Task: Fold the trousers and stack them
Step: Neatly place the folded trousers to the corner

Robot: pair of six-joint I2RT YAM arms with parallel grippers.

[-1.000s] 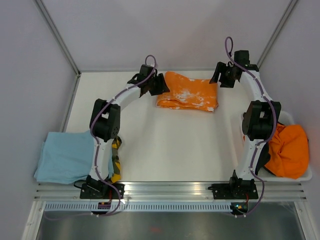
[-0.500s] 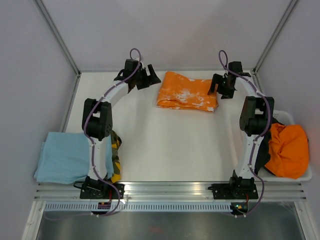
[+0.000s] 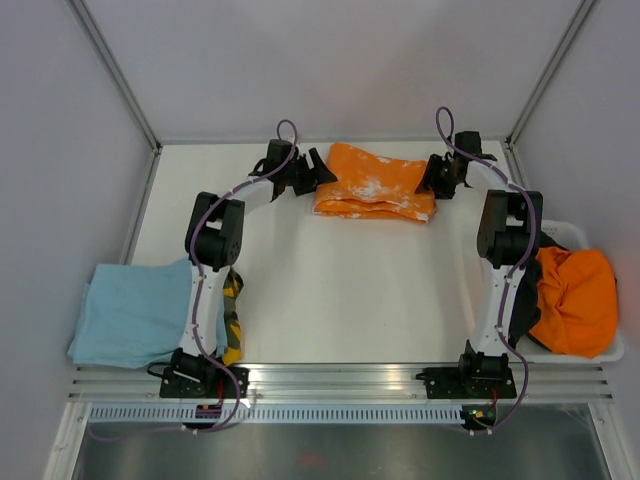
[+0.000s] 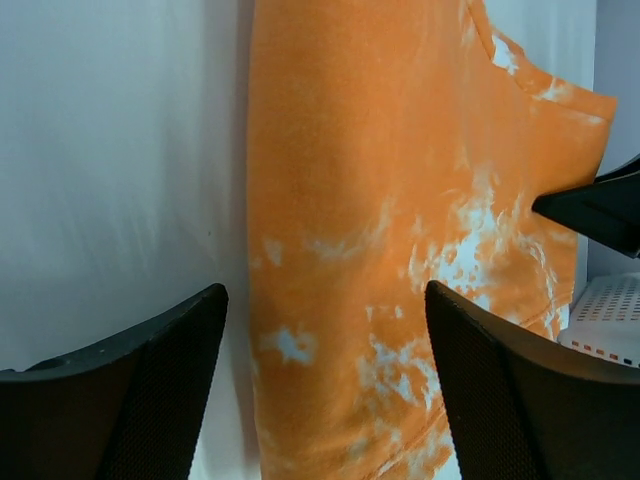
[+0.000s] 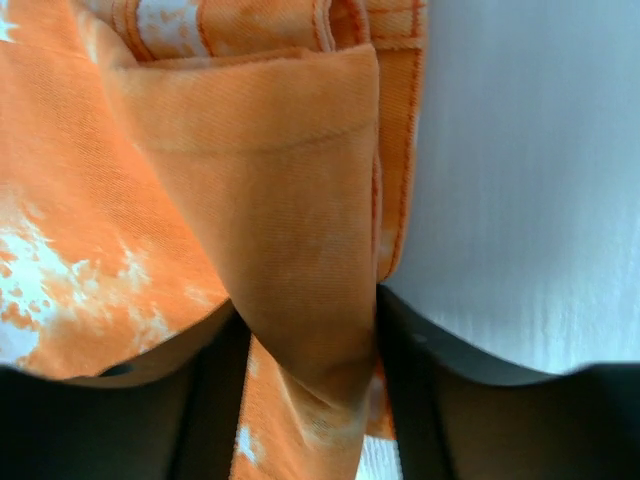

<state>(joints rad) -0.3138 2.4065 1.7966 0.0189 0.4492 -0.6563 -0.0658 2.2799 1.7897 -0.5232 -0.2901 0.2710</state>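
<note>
I should next grab the folded edge of the orange trousers opposite my right gripper with my left gripper, to keep the trousers spread for stacking.
Folded orange trousers with white blotches [image 3: 375, 185] lie at the far middle of the table. My left gripper [image 3: 318, 177] is at their left edge; in the left wrist view the trousers [image 4: 380, 200] lie between the wide-apart fingers, so the left gripper [image 4: 325, 400] is open. My right gripper [image 3: 432, 180] is at their right edge. In the right wrist view a fold of the orange cloth [image 5: 250, 180] is pinched in the right gripper [image 5: 305, 400], which is shut on it.
A folded light blue garment [image 3: 130, 310] lies at the near left, with a camouflage piece [image 3: 232, 315] beside it. A white basket [image 3: 600, 352] at the right holds a bundle of orange cloth [image 3: 575, 300]. Walls stand close behind and at both sides.
The left gripper swung left away from the trousers, then came back to their left edge. The right gripper moved in onto the right edge and now pinches it.
</note>
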